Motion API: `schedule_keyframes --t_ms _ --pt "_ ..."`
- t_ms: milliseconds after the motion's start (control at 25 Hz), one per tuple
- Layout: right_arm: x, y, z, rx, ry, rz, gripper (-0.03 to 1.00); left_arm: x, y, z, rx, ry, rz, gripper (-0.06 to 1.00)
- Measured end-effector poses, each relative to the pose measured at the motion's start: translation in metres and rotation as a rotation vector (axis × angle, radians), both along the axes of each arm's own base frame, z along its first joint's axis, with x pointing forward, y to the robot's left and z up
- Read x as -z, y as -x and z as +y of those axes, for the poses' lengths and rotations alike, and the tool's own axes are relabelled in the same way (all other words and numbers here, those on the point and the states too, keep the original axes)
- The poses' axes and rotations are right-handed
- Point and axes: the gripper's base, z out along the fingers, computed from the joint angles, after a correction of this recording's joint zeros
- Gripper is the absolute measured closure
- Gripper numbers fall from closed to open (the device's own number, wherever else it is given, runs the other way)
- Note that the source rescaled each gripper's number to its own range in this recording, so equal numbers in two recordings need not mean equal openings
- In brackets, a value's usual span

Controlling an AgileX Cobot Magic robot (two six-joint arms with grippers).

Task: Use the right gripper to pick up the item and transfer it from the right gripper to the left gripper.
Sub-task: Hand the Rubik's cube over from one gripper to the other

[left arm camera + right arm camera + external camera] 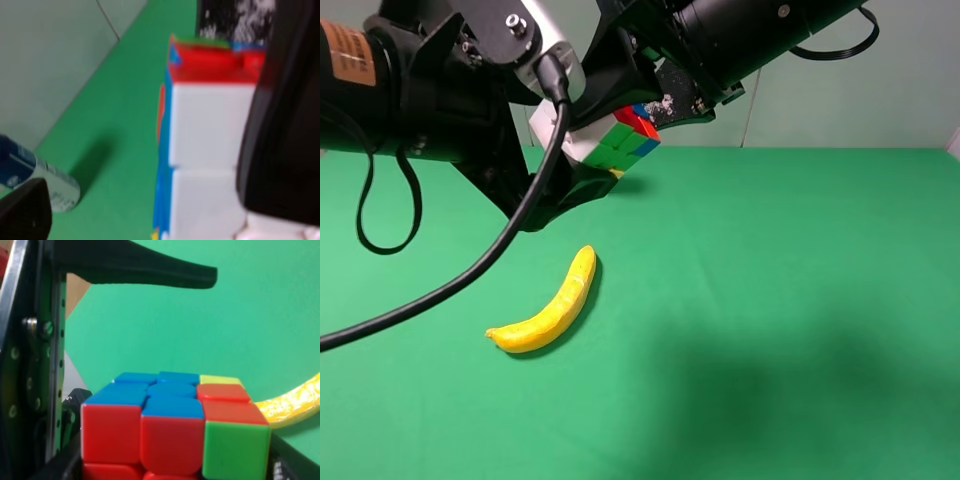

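My right gripper is handing over the puzzle cube. Next, my left gripper will grab the cube by its white-faced body (588, 140) (210, 150) to take it over.
The puzzle cube (623, 140) hangs in the air above the back of the green table, between both arms. My right gripper (658, 112), all black, reaches in from the upper right and is shut on the cube; the right wrist view shows the cube (172, 427) close up between its jaws. My left gripper (592, 155), with cable and orange label, is open around the cube. In the left wrist view one finger (280, 125) lies against the cube's white face (205, 140), while the other finger (25, 212) stands well apart from it.
A yellow banana (555, 305) lies on the green table (800, 300) at left of centre, below the arms; its end shows in the right wrist view (292, 405). A blue-labelled bottle (35, 175) stands upright near the wall in the left wrist view.
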Motion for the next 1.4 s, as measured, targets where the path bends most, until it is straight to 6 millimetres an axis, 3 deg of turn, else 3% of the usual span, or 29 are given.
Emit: schedule_keyframes --t_ms 160,320,600,680,1400 --pt "-0.0001 0.0000 0.0001 -0.002 -0.001 -0.001 0.96 -0.0002 -0.0001 -0.0001 0.002 0.001 -0.004 0.02" --pt "-0.0014 -0.0006 0.0005 0.005 -0.011 -0.005 0.96 -0.0034 -0.0011 -0.0016 0.002 0.030 -0.030 0.15" --pt "-0.0040 -0.0030 0.0014 0.024 -0.032 -0.022 0.96 -0.0045 -0.0012 -0.0030 -0.015 0.071 -0.016 0.67" --pt "-0.0051 -0.0043 0.0011 0.034 -0.038 -0.028 0.96 -0.0042 -0.0005 -0.0036 -0.016 0.076 -0.010 0.93" --pt "-0.0057 -0.0044 0.0009 0.032 -0.039 -0.028 0.96 -0.0045 -0.0008 -0.0039 -0.019 0.085 -0.011 0.93"
